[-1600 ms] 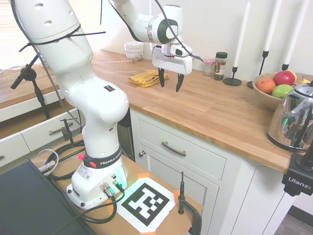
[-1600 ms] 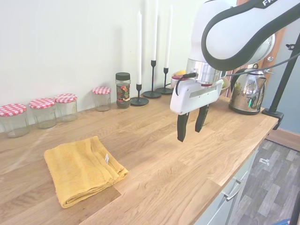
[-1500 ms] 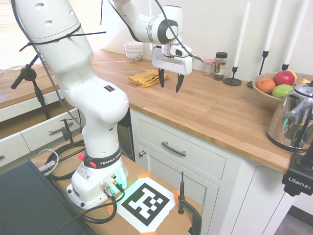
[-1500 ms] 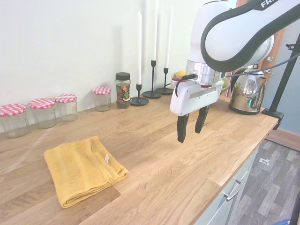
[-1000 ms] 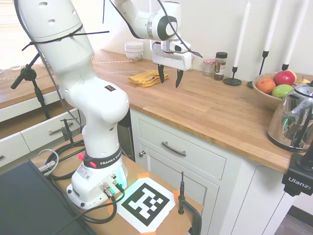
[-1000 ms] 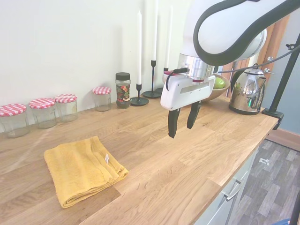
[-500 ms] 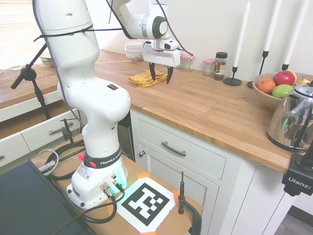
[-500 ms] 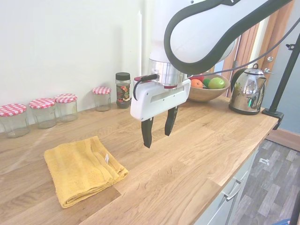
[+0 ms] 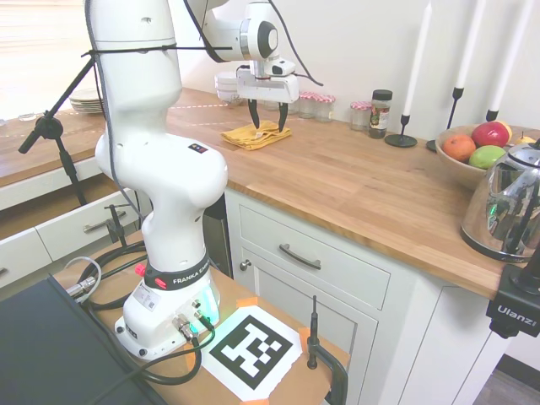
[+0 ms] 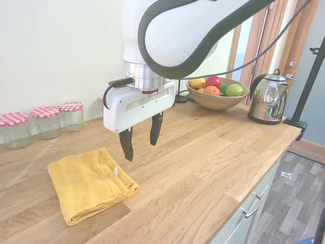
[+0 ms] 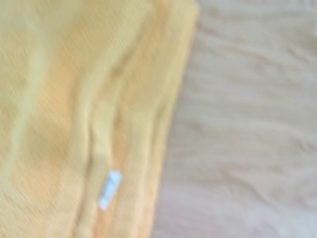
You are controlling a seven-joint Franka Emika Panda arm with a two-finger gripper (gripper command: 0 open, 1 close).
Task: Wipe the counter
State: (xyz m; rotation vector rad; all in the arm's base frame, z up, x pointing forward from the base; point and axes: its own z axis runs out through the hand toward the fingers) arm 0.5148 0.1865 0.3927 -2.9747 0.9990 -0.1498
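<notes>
Next, my gripper pinches the yellow cloth by its raised fold to wipe the counter, since the cloth lies flat with its layers raised in folds.
The counter is a long brown butcher-block top over white cabinets. A folded yellow cloth lies flat on it, with a small white tag near its folded edge. My gripper hangs open a little above the counter, over the cloth's right edge, with nothing between its fingers. The blurred wrist view shows the cloth beside bare wood.
Red-checked lidded jars line the wall behind the cloth. A fruit bowl, a steel kettle and black candlesticks stand further along. A stack of white bowls sits at the far end. A spice jar stands near the wall.
My gripper has travelled along the counter from its middle toward the yellow cloth and now hangs over the cloth's edge. It stays open throughout. The cloth has not moved.
</notes>
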